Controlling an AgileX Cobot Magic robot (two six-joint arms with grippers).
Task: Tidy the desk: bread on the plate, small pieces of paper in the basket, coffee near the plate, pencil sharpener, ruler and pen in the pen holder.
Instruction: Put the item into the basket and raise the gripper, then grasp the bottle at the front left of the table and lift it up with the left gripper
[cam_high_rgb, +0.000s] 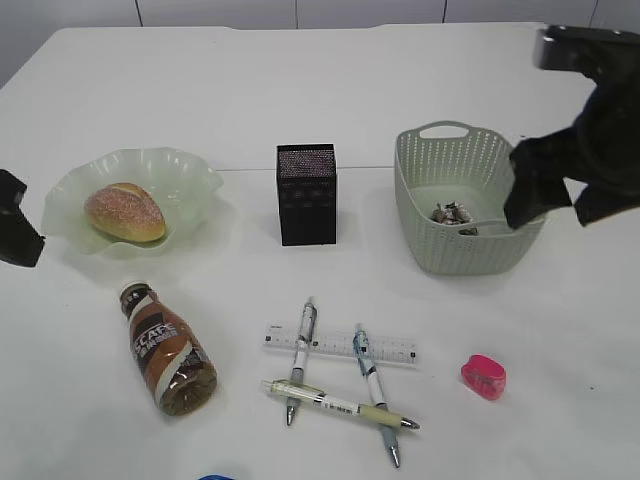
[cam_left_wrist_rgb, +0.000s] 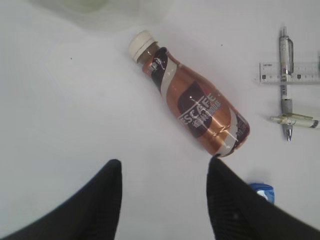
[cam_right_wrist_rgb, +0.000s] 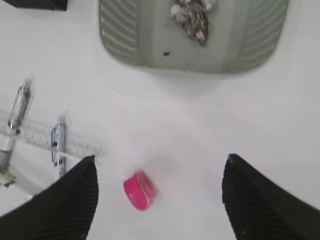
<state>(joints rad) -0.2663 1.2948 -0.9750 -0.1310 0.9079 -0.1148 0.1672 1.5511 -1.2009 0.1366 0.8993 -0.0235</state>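
My left gripper grabs the bottle (cam_high_rgb: 148, 320) around the middle of its body next, to set the coffee near the plate (cam_high_rgb: 190, 175).
The bread (cam_high_rgb: 125, 212) lies on the pale green plate (cam_high_rgb: 190, 175) at the left. A coffee bottle (cam_high_rgb: 168, 350) (cam_left_wrist_rgb: 195, 107) lies on its side in front of the plate. My left gripper (cam_left_wrist_rgb: 165, 161) hovers open and empty just short of the bottle's base. Paper scraps (cam_high_rgb: 452, 213) (cam_right_wrist_rgb: 192, 17) sit in the green basket (cam_high_rgb: 460, 250). My right gripper (cam_high_rgb: 530, 205) (cam_right_wrist_rgb: 161, 158) is open and empty, above the table between the basket and the pink pencil sharpener (cam_high_rgb: 484, 377) (cam_right_wrist_rgb: 140, 190). The ruler (cam_high_rgb: 340, 345) and three pens (cam_high_rgb: 372, 385) lie crossed at front centre. The black pen holder (cam_high_rgb: 307, 195) stands mid-table.
A small blue object (cam_left_wrist_rgb: 262, 191) lies at the table's front edge near the bottle's base. The basket's rim (cam_right_wrist_rgb: 200, 62) is just ahead of the right gripper. The left arm (cam_high_rgb: 18, 235) shows at the left edge beside the plate.
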